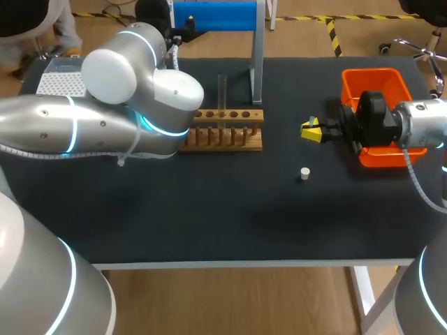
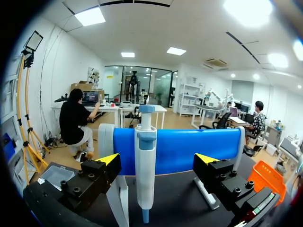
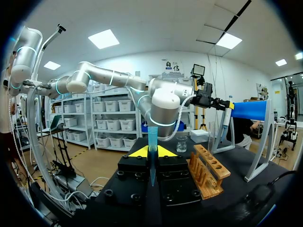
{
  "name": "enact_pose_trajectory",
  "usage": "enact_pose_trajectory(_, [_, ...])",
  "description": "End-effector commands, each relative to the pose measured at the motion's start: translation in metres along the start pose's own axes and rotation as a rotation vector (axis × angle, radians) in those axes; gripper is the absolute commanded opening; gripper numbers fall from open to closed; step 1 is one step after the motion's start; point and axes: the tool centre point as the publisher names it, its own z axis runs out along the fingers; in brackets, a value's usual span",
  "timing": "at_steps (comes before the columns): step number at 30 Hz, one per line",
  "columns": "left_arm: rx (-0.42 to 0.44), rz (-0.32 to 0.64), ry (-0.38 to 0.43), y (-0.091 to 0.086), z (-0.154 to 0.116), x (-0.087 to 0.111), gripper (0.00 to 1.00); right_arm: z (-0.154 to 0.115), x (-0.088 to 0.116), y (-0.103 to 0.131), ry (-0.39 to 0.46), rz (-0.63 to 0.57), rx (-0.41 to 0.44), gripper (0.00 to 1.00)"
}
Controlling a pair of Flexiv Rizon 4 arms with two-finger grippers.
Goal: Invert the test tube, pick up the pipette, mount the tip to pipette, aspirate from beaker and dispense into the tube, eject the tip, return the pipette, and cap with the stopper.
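Note:
Next, my left gripper grabs the pipette by its white body [image 2: 145, 172], leaving the pipette's blue lower end [image 2: 146, 216] free for the tip.
The white and blue pipette [image 2: 145, 161] hangs upright on its stand at the back of the table. My left gripper [image 2: 157, 163] is open, one finger on either side of the pipette and neither touching it. A clear test tube [image 1: 222, 92] stands upright in the wooden rack [image 1: 225, 132]. Right of the rack, above the table, my right gripper [image 1: 312, 131] is shut on a blue pipette tip [image 3: 152, 150], which sticks up between the yellow tips. A glass beaker [image 3: 181, 143] stands beyond the rack [image 3: 208, 172]. The white stopper [image 1: 304, 172] lies on the mat near the right gripper.
An orange bin [image 1: 374, 82] sits at the right, partly under my right arm. A tip box [image 1: 60, 81] is at the back left corner. A blue panel [image 1: 215, 15] on a metal frame stands behind the rack. My left arm covers much of the table's left side.

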Motion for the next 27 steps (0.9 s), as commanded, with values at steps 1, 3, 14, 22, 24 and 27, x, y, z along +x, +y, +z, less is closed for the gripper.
enact_pose_trajectory(1, [0.003,0.0,-0.005,0.001,0.0037,0.0007,1.0,-0.0009,-0.0001,0.0002,0.002,0.0,0.001,0.0])
enact_pose_trajectory(3, [0.003,0.0,-0.006,0.0007,0.0045,0.0001,1.0,-0.0009,-0.0001,0.0002,0.002,0.0,0.001,0.0])
enact_pose_trajectory(14, [-0.001,-0.002,-0.01,0.0014,0.0076,-0.0029,1.0,-0.0009,-0.0001,0.0002,0.002,0.0,0.001,0.0])
enact_pose_trajectory(22, [-0.004,-0.002,-0.011,0.0015,0.0105,-0.0041,1.0,-0.0009,-0.0001,0.0002,0.002,0.0,0.001,0.0])
enact_pose_trajectory(24, [-0.004,-0.003,-0.01,0.0015,0.0109,-0.0043,1.0,-0.0009,-0.0001,0.0002,0.002,0.0,0.001,0.0])
enact_pose_trajectory(27, [-0.004,-0.003,-0.011,0.0014,0.0115,-0.0044,1.0,-0.0009,-0.0001,0.0002,0.002,0.0,0.001,0.0])
